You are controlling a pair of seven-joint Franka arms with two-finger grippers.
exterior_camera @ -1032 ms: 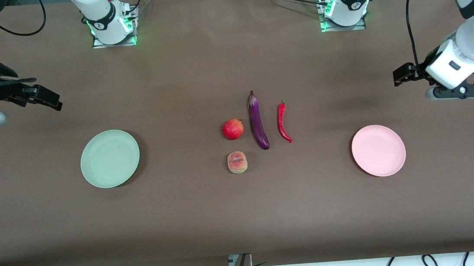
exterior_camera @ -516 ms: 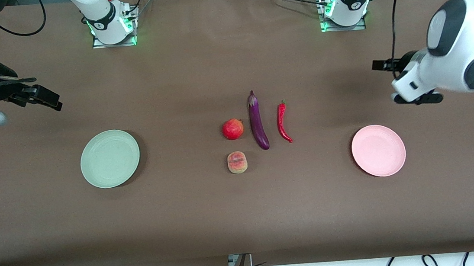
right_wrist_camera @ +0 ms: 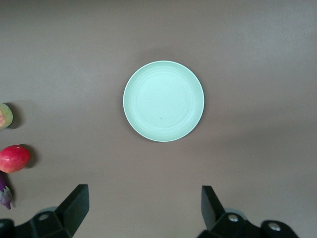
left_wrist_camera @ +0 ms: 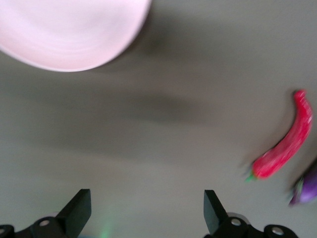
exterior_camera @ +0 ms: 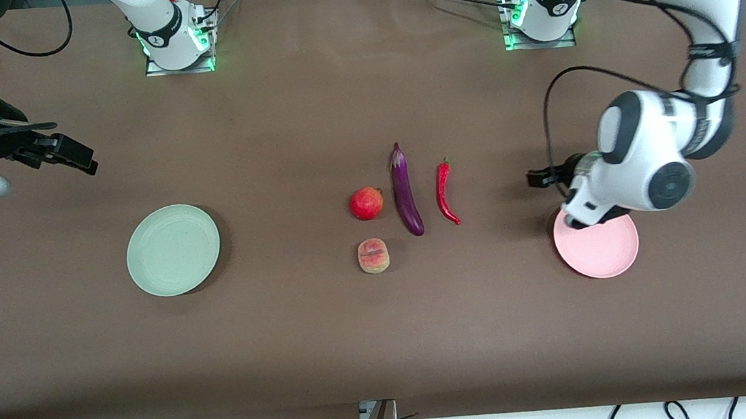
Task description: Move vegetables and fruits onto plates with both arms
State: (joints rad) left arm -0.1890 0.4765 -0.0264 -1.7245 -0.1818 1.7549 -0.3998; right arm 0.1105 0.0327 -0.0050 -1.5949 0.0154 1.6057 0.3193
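Observation:
My left gripper needs to transfer the red chili to the pale pink plate. It should next take hold of the chili by its thicker stem end.
The purple eggplant, red chili, red pomegranate-like fruit and peach lie together at mid-table. The pale green plate sits toward the right arm's end and the pale pink plate toward the left arm's end; both are bare. My left gripper is open and empty over bare table between the chili and the pink plate. Its wrist view shows the pink plate, chili, eggplant cap and gripper. My right gripper waits, open and empty, at its end of the table.
The right wrist view shows the green plate, the pomegranate-like fruit, the peach's edge and my right gripper. The left arm's wrist body hangs over part of the pink plate. Cables run along the table's near edge.
My left arm has swung in from its end of the table toward the middle and now hangs by the pink plate. The right arm and all objects have not moved.

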